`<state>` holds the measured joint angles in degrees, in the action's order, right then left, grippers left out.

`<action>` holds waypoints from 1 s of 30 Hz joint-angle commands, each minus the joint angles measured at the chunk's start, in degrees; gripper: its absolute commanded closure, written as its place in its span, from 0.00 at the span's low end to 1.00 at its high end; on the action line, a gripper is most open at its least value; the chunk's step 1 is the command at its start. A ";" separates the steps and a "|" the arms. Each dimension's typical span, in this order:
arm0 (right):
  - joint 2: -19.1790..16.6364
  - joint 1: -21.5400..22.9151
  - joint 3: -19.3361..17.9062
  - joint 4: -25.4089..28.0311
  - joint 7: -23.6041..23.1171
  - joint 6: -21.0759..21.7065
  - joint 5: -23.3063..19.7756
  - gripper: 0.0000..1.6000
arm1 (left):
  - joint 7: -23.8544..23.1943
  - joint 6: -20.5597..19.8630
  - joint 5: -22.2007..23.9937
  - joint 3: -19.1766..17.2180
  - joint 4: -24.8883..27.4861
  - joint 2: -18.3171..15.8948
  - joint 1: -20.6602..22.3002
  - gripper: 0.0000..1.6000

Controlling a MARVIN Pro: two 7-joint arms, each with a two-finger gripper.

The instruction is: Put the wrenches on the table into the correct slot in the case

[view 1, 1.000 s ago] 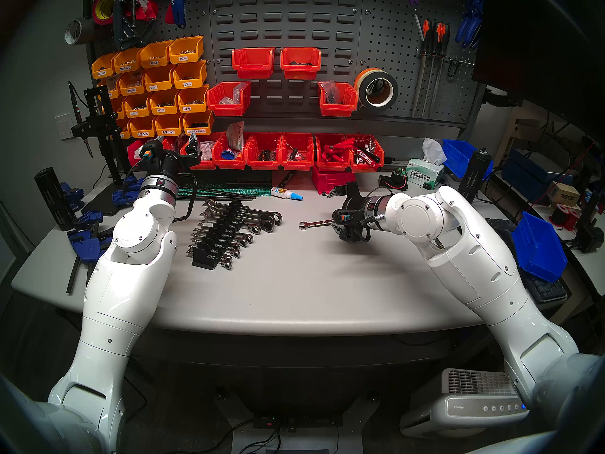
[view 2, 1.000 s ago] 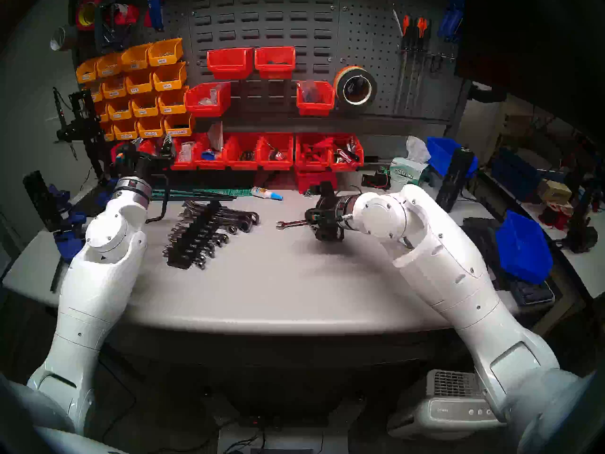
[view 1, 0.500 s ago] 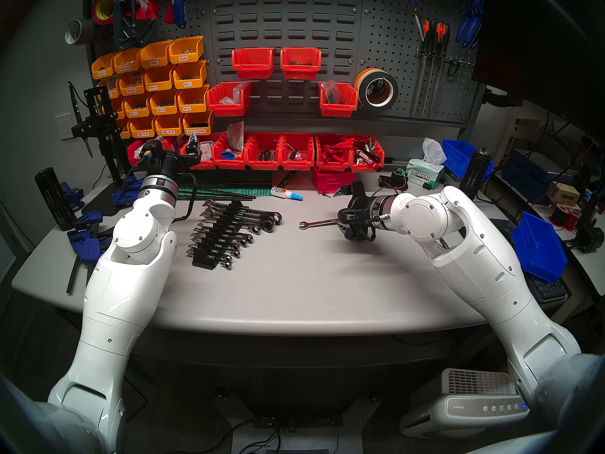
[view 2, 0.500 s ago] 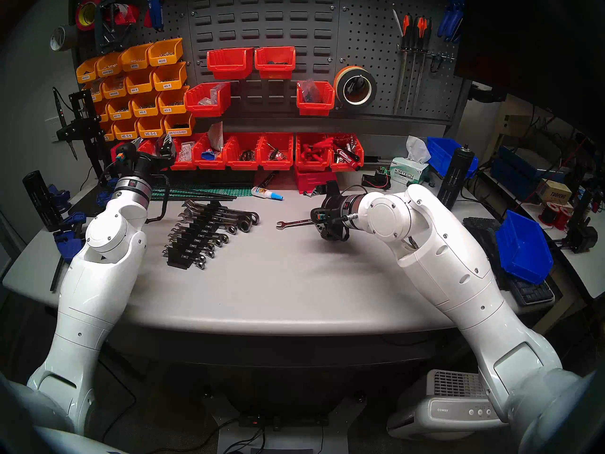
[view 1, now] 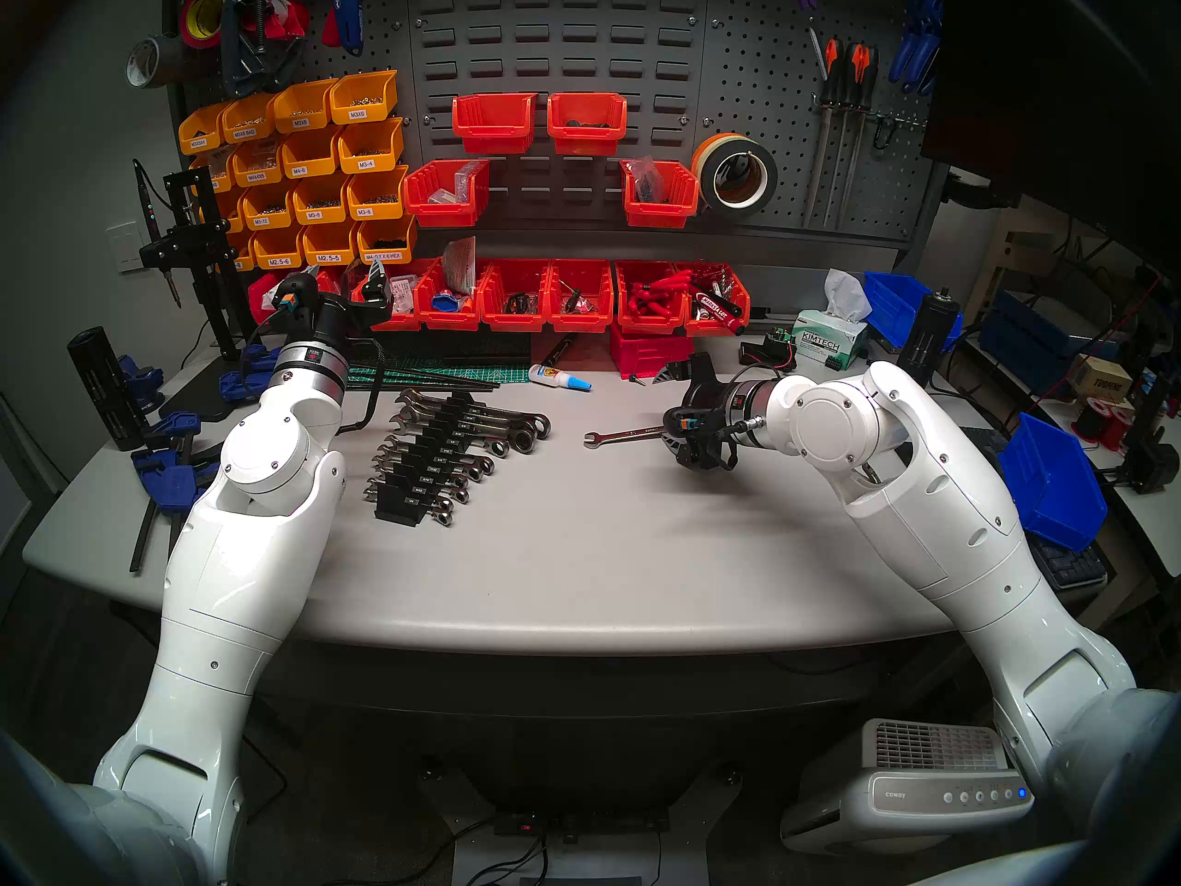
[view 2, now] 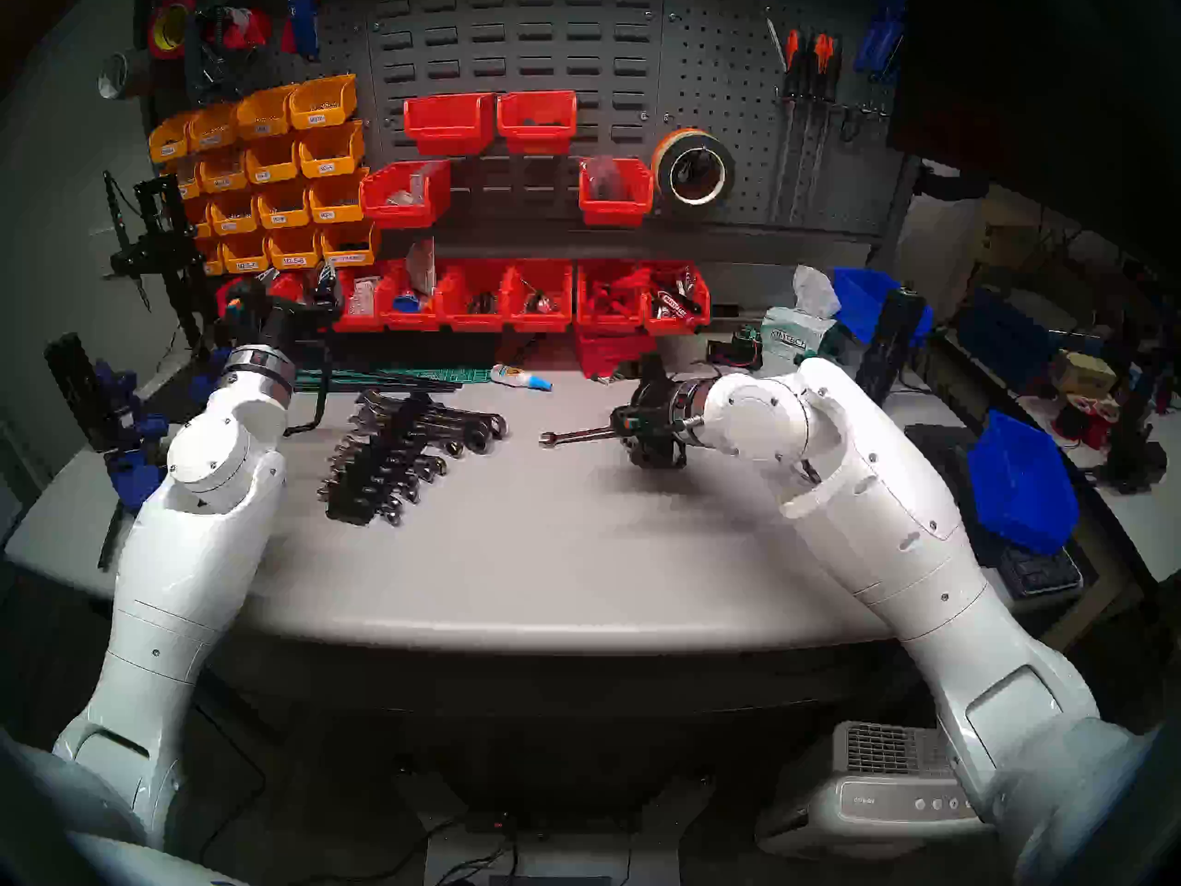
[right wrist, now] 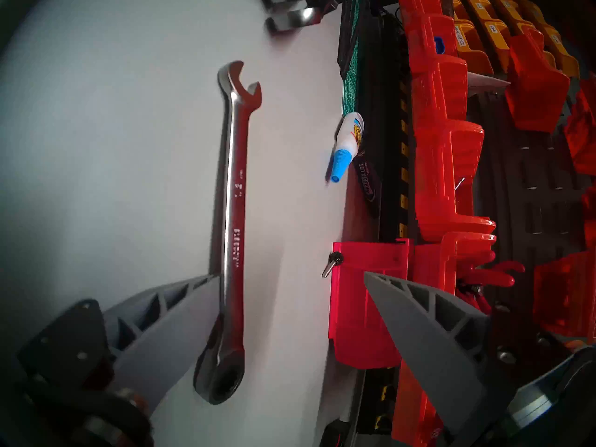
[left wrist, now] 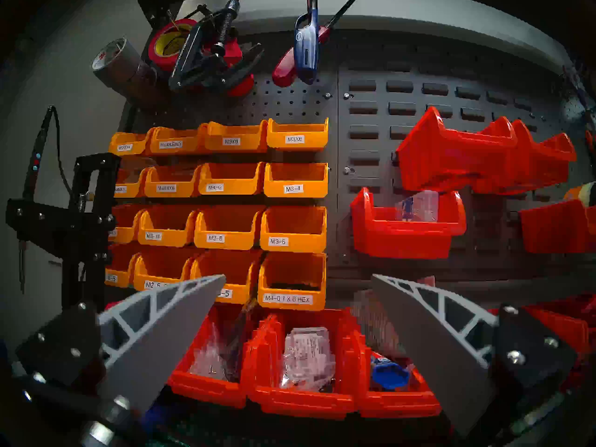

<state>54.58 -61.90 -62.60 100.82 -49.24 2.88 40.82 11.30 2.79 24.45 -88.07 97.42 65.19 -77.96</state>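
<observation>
The chrome wrench should be grabbed next by its ring end with my right gripper. The wrench's open end then stays free to go first into the case slot.
A chrome combination wrench lies flat on the grey table, right of centre, with its open jaw pointing left. It also shows in the right wrist view. My right gripper is open and low over the table, with the wrench's ring end between its fingers, close to one finger. From the head view the right gripper hides the ring end. The black wrench rack holds several wrenches, left of centre. My left gripper is open and empty, raised at the back left.
A glue bottle and a green cutting mat lie behind the rack. A row of red bins and a small red box stand just behind the right gripper. Blue clamps lie at the left, a blue bin at the right.
My right gripper has moved a little to the right along the wrench, towards its ring end. The wrench and the left arm have not moved.
</observation>
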 commanded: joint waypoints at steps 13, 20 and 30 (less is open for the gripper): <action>1.74 1.26 1.70 -3.20 0.45 -0.43 1.57 0.00 | -0.01 0.66 -0.01 -0.46 1.59 -0.06 1.82 0.00; 2.07 1.47 1.71 -3.44 0.20 -0.54 1.45 0.00 | -0.01 0.66 -0.01 -0.46 1.59 -0.06 1.82 0.00; 1.79 1.52 1.46 -3.74 -1.18 -1.95 -0.03 0.00 | -0.01 0.66 -0.01 -0.46 1.59 -0.06 1.82 0.00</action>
<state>56.55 -59.71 -61.66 97.79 -49.12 1.92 42.06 11.30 2.79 24.45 -88.07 97.42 65.19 -77.96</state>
